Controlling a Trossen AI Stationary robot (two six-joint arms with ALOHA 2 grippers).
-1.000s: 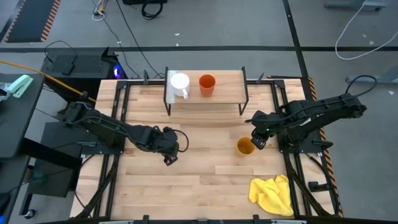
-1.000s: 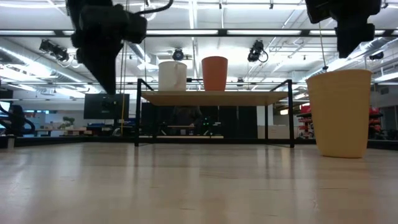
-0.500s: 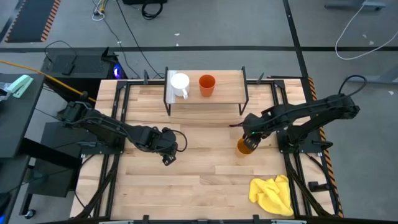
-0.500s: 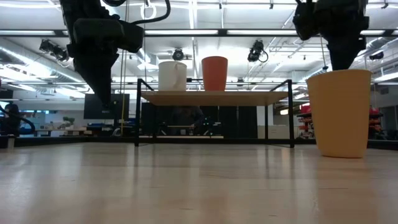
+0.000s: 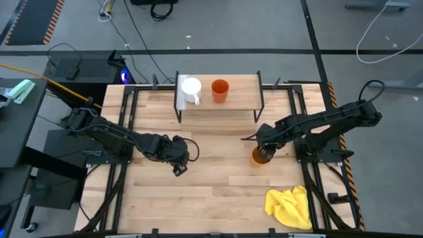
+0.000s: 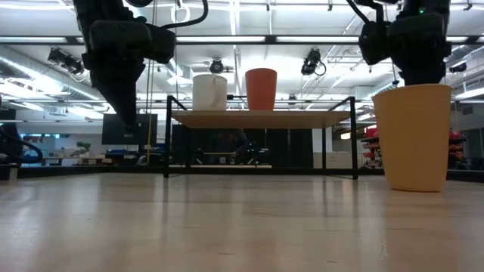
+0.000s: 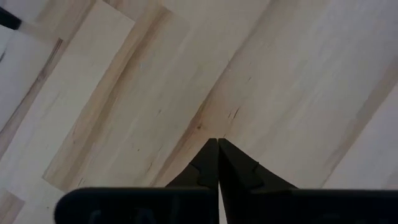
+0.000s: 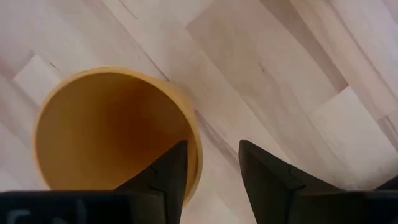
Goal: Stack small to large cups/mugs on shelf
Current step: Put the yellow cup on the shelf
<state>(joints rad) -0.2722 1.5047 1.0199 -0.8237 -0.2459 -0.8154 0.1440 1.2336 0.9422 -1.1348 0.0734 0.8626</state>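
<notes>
My right gripper should close on the mustard-yellow cup now: its fingers are around the cup's side, one inside the cup's opening.
The mustard-yellow cup (image 5: 260, 156) (image 6: 412, 136) stands upright on its base on the table's right half. My right gripper (image 5: 264, 147) (image 8: 208, 165) hovers open just above it. In the right wrist view one finger (image 8: 169, 171) points into the cup's mouth (image 8: 112, 130) and the other finger (image 8: 264, 171) stays outside, with the rim between them and untouched. The white mug (image 5: 191, 87) (image 6: 209, 92) and the orange-red cup (image 5: 220, 88) (image 6: 261, 89) stand on the shelf (image 5: 238, 100) (image 6: 261, 118). My left gripper (image 5: 180, 165) (image 7: 217, 146) waits shut above bare wood, left of centre.
A crumpled yellow cloth (image 5: 291, 206) lies near the table's near right corner. The shelf's thin black legs (image 6: 167, 140) stand at the far edge. Black frame rails (image 5: 125, 112) run along both sides. Bare wood (image 5: 218, 172) lies between the two grippers.
My right gripper has moved toward the table's left and down, from beside the yellow cup to directly over its rim. The cup has stayed where it was.
</notes>
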